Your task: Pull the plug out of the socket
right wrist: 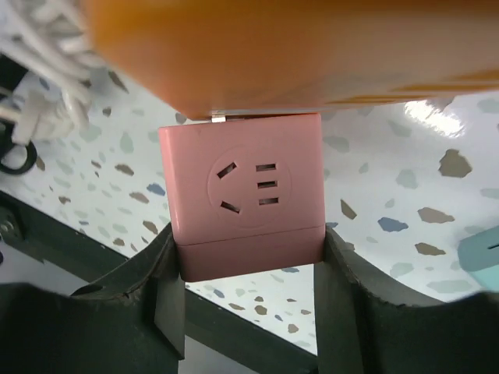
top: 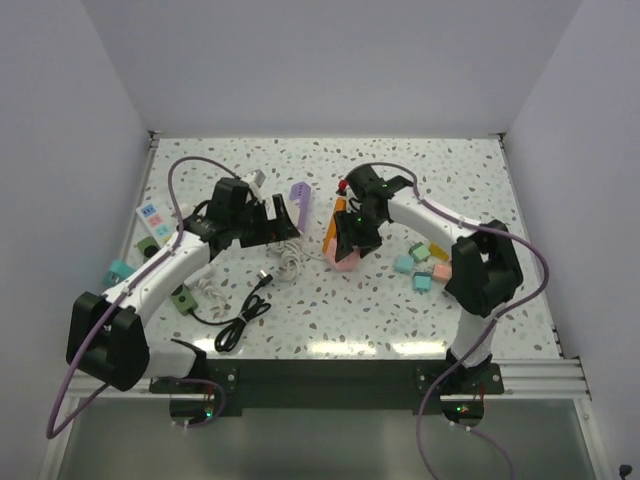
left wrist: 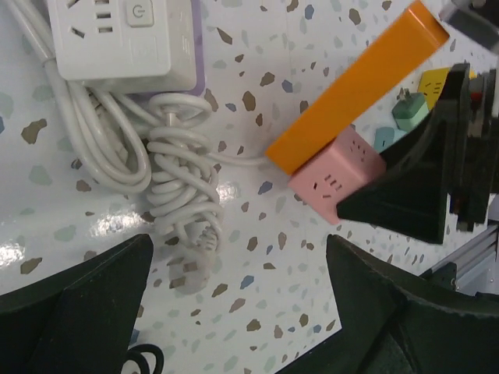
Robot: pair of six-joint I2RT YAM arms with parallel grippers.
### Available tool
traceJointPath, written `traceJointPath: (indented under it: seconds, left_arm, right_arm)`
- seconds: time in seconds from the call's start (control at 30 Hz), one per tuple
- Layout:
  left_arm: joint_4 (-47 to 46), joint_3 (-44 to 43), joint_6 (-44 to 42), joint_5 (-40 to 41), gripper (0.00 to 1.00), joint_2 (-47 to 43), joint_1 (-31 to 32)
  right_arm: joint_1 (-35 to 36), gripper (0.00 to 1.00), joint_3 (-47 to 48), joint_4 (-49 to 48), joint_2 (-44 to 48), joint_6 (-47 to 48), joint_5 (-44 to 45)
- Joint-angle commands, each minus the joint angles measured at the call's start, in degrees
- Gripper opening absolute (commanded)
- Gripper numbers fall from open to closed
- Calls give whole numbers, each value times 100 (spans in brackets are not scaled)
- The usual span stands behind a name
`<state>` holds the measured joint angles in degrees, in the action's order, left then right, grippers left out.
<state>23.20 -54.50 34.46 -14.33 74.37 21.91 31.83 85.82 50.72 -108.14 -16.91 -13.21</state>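
Observation:
I should grab the orange power strip (top: 331,228) (left wrist: 359,86) across its long sides with my left gripper, clear of the pink plug, so that the plug can be pulled off.
An orange power strip (top: 331,228) lies slanted at the table's middle, with a pink cube plug (top: 343,258) joined to its near end. My right gripper (top: 350,245) is shut on the pink cube. In the right wrist view both fingers press the cube's (right wrist: 242,187) sides, at my right gripper (right wrist: 249,257), and a thin metal prong shows between the cube and the orange strip (right wrist: 296,47). My left gripper (top: 285,225) hovers open and empty just left of them, above the white power strip and its coiled white cord. The left wrist view shows the orange strip (left wrist: 359,86) and the cube (left wrist: 331,175).
A white power strip (left wrist: 125,39) with a coiled white cord (left wrist: 183,187) lies by my left gripper. A black cable (top: 240,315) is at the near left. Another white strip (top: 152,222) lies far left. Several small coloured adapters (top: 425,265) sit on the right.

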Motion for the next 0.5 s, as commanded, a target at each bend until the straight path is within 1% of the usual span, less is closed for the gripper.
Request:
traceJointPath:
  seconds: [0.0, 0.03, 0.13, 0.27, 0.3, 0.4, 0.47]
  left_arm:
    - [-711, -464, 254, 35, 98, 384, 172]
    - [-747, -552, 254, 87, 98, 620, 199]
    - [-940, -868, 185, 158, 98, 1077, 322]
    - [-1115, -1421, -70, 141, 99, 1624, 542]
    - [-1247, -1510, -193, 115, 99, 1720, 621]
    - [-1283, -1809, -1034, 132, 100, 2063, 963]
    - [-1257, -1862, -1274, 246, 100, 2266, 1025]
  right_arm:
    - [24, 0, -661, -701, 767, 530, -489]
    - [16, 0, -942, -826, 846, 504, -428]
    - [16, 0, -1285, -1239, 1084, 487, -507]
    - [16, 0, -1481, -1679, 1207, 399, -621]
    - [7, 0, -1489, -1775, 1199, 399, -691]
    - [-2, 0, -1384, -1907, 1067, 407, -945]
    - [-11, 0, -1174, -1899, 900, 425, -1060]
